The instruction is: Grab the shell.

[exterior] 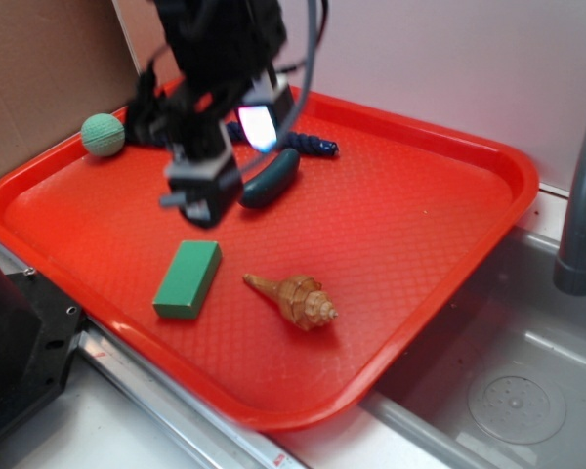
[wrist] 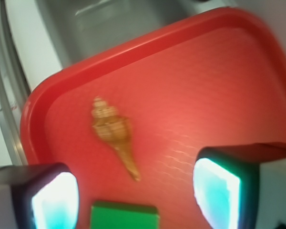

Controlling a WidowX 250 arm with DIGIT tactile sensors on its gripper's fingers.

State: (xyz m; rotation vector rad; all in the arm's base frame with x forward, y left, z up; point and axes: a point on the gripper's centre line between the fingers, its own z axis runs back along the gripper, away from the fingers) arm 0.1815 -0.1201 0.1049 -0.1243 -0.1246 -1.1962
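The shell narrows to a thin tail (exterior: pixel 258 281) at one end. My gripper should therefore grab the shell around its wide ridged middle (exterior: pixel 301 299) next.
The shell (exterior: pixel 298 300) is a tan spiral conch lying on the red tray (exterior: pixel 391 195), its point aimed at the green block (exterior: pixel 188 278) to its left. In the wrist view the shell (wrist: pixel 113 132) lies ahead of the jaws, its tip pointing back toward the green block (wrist: pixel 124 215) at the bottom edge. My gripper (exterior: pixel 236 164) hovers above the tray behind the block and shell, touching neither. It is open, with nothing between its glowing pads (wrist: pixel 57 200), and the gripper (wrist: pixel 136 198) spans wider than the shell.
A dark teal oblong object (exterior: pixel 271 178) and a blue beaded piece (exterior: pixel 308 144) lie under and behind the arm. A pale green ball (exterior: pixel 103 134) sits at the tray's back left corner. A grey sink (exterior: pixel 527 391) and faucet pipe (exterior: pixel 584 186) are on the right.
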